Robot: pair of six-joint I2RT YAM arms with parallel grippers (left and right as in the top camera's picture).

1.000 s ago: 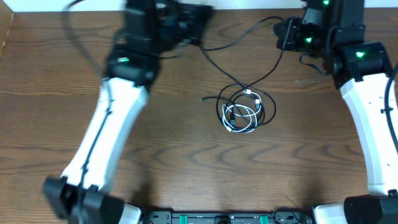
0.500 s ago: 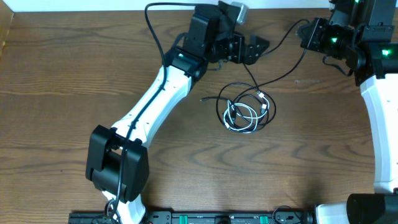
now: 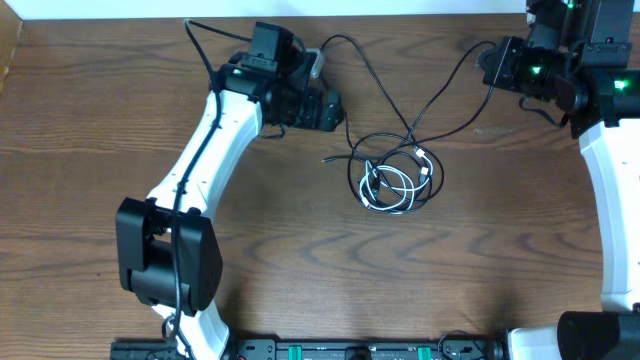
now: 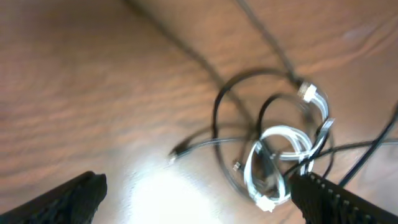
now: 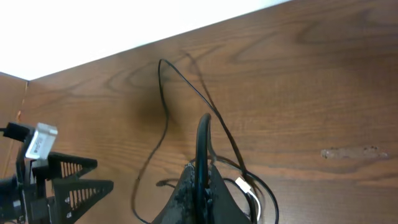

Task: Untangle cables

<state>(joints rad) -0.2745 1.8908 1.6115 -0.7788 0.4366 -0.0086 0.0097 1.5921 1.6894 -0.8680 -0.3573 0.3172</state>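
Note:
The white cable is coiled and needs to be untangled from the black strands. My left gripper should next grab only the white cable, by its loop [image 3: 366, 186] [image 4: 250, 169].
The cables lie tangled mid-table: the black cable [image 3: 357, 168] loops around a coiled white cable [image 3: 392, 188]. Two black strands rise from the tangle toward the far edge. My right gripper [image 3: 488, 62] is shut on one of them at the far right; in the right wrist view the black cable [image 5: 202, 134] runs up between the closed fingers [image 5: 186, 190]. My left gripper [image 3: 334, 108] hovers just left of the tangle, open and empty. In the left wrist view its fingers [image 4: 78, 198] stand wide apart, with the white cable [image 4: 283, 140] and a loose black plug end [image 4: 176, 153] ahead.
Thicker black cords run from the arm bases along the arms. The table's far edge meets a white wall [image 5: 124, 25]. My left arm [image 3: 200, 170] lies diagonally across the left half of the table.
My left gripper has opened and come down toward the tangle. My right gripper has shifted right with the black cable.

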